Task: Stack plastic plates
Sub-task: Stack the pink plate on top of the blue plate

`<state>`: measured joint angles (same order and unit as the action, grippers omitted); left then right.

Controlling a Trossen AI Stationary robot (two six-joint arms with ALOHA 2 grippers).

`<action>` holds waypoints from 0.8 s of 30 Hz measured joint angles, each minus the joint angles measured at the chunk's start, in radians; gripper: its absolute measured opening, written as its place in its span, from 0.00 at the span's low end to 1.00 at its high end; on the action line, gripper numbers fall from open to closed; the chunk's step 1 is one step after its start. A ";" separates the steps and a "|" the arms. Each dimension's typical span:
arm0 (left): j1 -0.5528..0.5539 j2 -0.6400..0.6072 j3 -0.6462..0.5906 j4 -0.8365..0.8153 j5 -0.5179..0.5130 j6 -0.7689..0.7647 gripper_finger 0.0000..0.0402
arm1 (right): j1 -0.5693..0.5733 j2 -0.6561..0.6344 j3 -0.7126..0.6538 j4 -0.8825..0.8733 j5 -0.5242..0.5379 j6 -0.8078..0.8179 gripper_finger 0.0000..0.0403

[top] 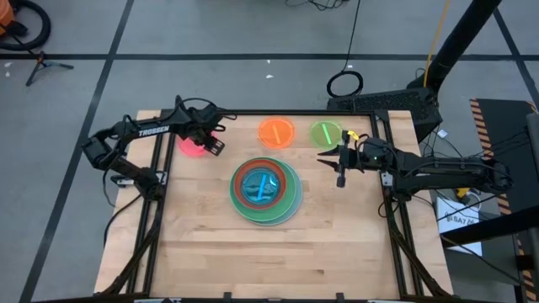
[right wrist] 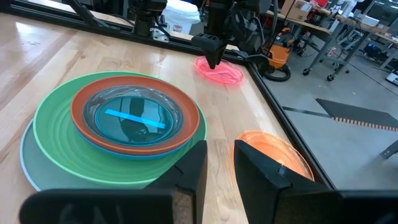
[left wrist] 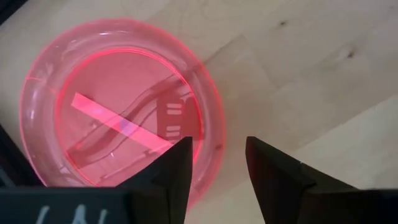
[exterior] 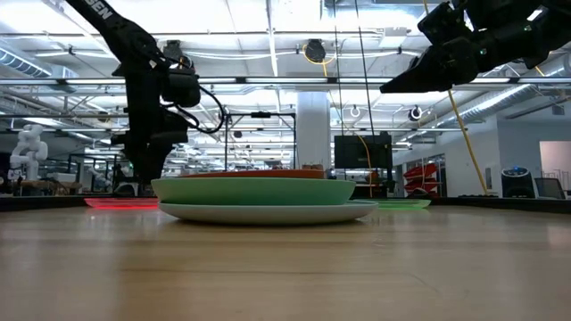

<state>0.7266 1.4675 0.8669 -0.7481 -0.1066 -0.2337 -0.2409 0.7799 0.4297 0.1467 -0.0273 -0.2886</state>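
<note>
I will next grab the pink plate by its rim (left wrist: 211,146) with my left gripper to stack it.
A stack of plates (top: 266,189) sits mid-table: a large light blue one at the bottom, a green one on it, then blue and red-orange medium plates, with a teal one (right wrist: 134,118) on top. Three small plates lie flat along the far edge: pink (top: 190,147), orange (top: 276,131) and lime (top: 325,133). My left gripper (left wrist: 219,162) is open and points down at the pink plate's rim (left wrist: 208,118), one finger over the inside and one outside. My right gripper (right wrist: 219,165) hangs raised to the right of the stack, open by a narrow gap and empty.
A black frame rail (top: 278,114) runs along the far and side edges of the wooden table. Bare wood (top: 269,261) lies between the stack and the near edge. Cables and a dark stand sit beyond the far right corner.
</note>
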 joint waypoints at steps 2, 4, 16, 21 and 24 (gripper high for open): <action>-0.004 0.016 0.000 0.005 0.000 -0.007 0.39 | 0.000 0.000 0.000 0.000 0.000 0.000 0.18; -0.009 0.045 0.000 0.006 -0.001 -0.012 0.39 | 0.000 0.000 0.000 0.000 0.000 0.000 0.18; -0.044 0.215 0.005 0.064 -0.068 -0.008 0.39 | 0.000 0.000 0.000 0.000 0.000 0.007 0.18; -0.057 0.220 0.003 0.069 -0.090 -0.008 0.39 | 0.000 0.000 0.000 -0.001 0.000 0.007 0.18; -0.061 0.221 0.003 0.070 -0.095 -0.004 0.37 | 0.000 0.000 0.000 -0.001 0.000 0.007 0.18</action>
<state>0.6655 1.6886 0.8696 -0.6783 -0.2021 -0.2382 -0.2405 0.7795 0.4297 0.1459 -0.0273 -0.2813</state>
